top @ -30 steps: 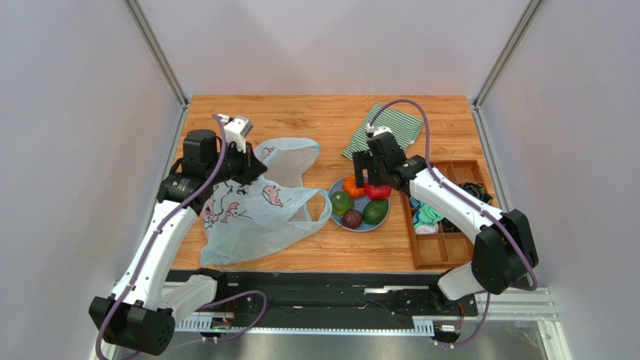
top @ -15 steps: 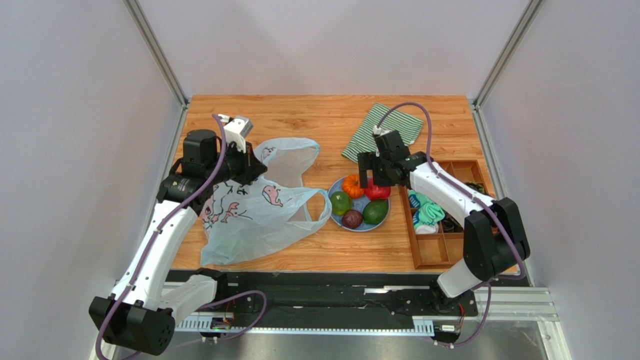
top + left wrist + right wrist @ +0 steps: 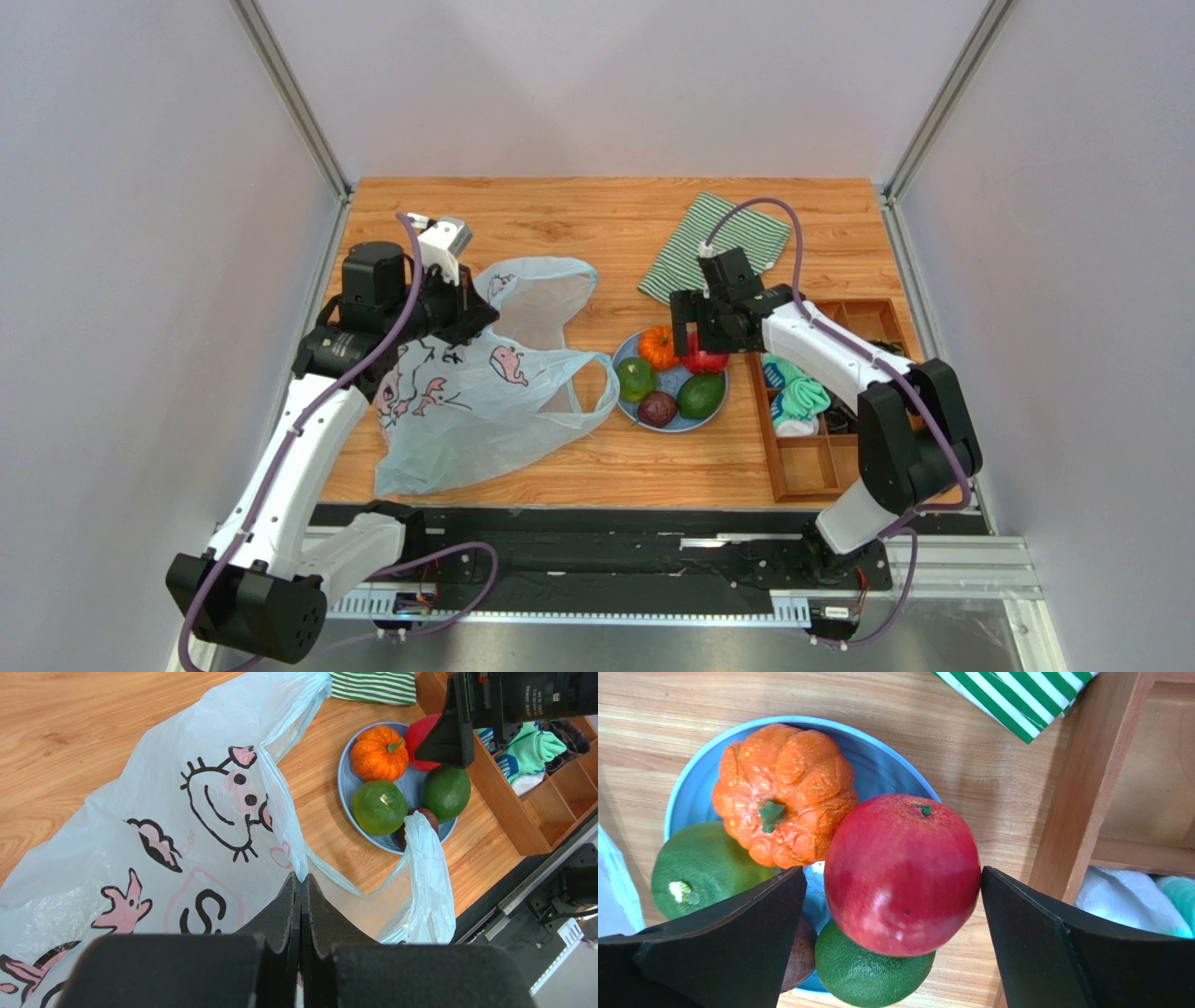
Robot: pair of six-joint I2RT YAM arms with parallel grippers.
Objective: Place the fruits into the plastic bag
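The fingers of the right gripper are level with the apple's widest sides in the right wrist view, so it is time for them to close on the apple.
The plastic bag [image 3: 477, 399] lies pale and translucent on the table's left half, printed with a cartoon face [image 3: 217, 798]. My left gripper [image 3: 302, 876] is shut, pinching the bag's rim and holding it up. The fruits sit on a blue plate [image 3: 673, 427]: an orange one [image 3: 781, 794], a red apple [image 3: 903, 875], a bright green one [image 3: 696, 871], a dark green one [image 3: 871, 973] and a dark purple one [image 3: 658, 409]. My right gripper [image 3: 892, 871] is open just above the plate, its fingers [image 3: 738, 931] on either side of the apple.
A green striped cloth [image 3: 723, 241] lies behind the plate. A wooden compartment tray [image 3: 828, 469] holding rolled cloths and dark items stands right of the plate, its wall close to my right finger. The bag's free handle [image 3: 428, 875] droops next to the plate.
My right gripper has moved down a little and settled over the red apple, its jaws staying about as wide open. The left arm and the bag have not moved.
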